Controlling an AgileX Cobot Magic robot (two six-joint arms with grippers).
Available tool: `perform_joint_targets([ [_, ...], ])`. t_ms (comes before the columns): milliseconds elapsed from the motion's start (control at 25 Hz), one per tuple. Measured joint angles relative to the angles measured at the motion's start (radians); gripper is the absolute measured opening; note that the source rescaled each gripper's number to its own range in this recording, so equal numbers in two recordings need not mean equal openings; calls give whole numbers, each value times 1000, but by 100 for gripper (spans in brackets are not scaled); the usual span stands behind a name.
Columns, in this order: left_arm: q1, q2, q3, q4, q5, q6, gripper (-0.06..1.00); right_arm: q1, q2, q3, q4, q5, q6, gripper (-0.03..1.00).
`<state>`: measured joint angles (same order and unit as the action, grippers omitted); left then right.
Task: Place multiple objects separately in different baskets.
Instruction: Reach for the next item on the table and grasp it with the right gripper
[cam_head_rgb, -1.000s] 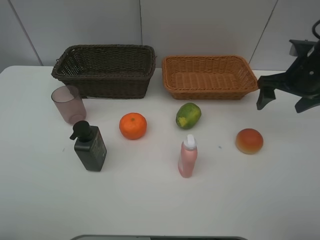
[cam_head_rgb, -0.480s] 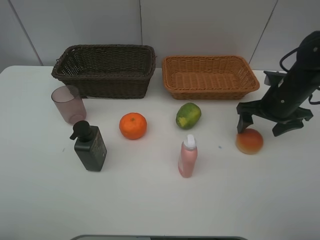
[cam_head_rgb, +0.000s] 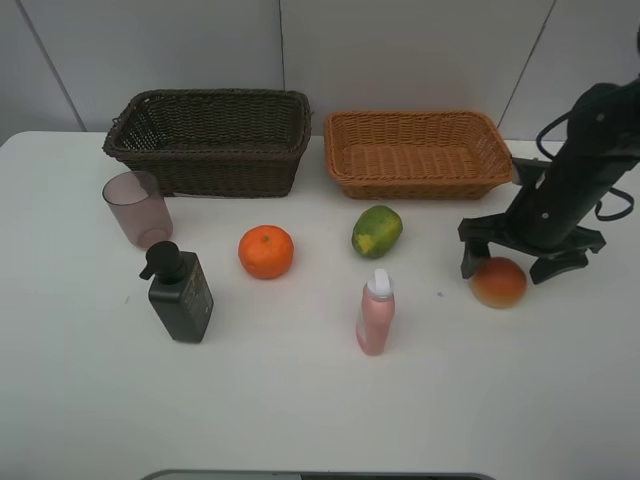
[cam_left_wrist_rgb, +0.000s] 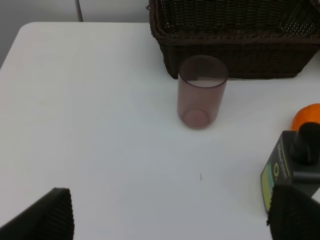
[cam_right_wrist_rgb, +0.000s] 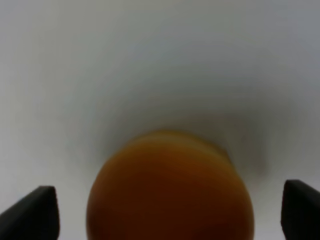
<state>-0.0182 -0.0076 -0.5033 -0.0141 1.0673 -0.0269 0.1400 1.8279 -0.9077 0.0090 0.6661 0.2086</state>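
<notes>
My right gripper is to grab the red-orange fruit (cam_head_rgb: 499, 282) by its rounded sides next. It will then place the fruit in the light tan basket (cam_head_rgb: 418, 153).
On the white table lie an orange (cam_head_rgb: 266, 251), a green-yellow fruit (cam_head_rgb: 377, 231), a red-orange fruit (cam_head_rgb: 499, 282), a pink bottle (cam_head_rgb: 375, 312), a black pump bottle (cam_head_rgb: 180, 293) and a mauve cup (cam_head_rgb: 137, 208). The dark brown basket (cam_head_rgb: 210, 139) and the light tan basket (cam_head_rgb: 418, 153) stand at the back, both holding nothing. My right gripper (cam_head_rgb: 514, 259) is open, low over the red-orange fruit (cam_right_wrist_rgb: 170, 187), one finger on each side and apart from it. My left gripper (cam_left_wrist_rgb: 170, 222) is open, out of the high view; the cup (cam_left_wrist_rgb: 201, 91) and pump bottle (cam_left_wrist_rgb: 292, 167) lie ahead of it.
The table's (cam_head_rgb: 300, 400) back edge meets a pale panelled wall behind the baskets. The dark basket (cam_left_wrist_rgb: 235, 35) and a sliver of the orange (cam_left_wrist_rgb: 307, 116) show in the left wrist view.
My right arm has come down and leftward from beside the tan basket until its open fingers straddle the red-orange fruit. Nothing on the table has moved.
</notes>
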Motion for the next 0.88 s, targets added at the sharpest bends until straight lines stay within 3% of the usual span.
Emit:
perform_joint_targets([
  [520,0,0,0,0,0,0,100,4,48,0,5,-8,12,87],
  [640,0,0,0,0,0,0,100,4,48,0,18,-8,12,75],
  [760,0,0,0,0,0,0,100,4,48,0,18,-8,13,45],
  [880,0,0,0,0,0,0,100,4,48,0,19,-8,15,43],
])
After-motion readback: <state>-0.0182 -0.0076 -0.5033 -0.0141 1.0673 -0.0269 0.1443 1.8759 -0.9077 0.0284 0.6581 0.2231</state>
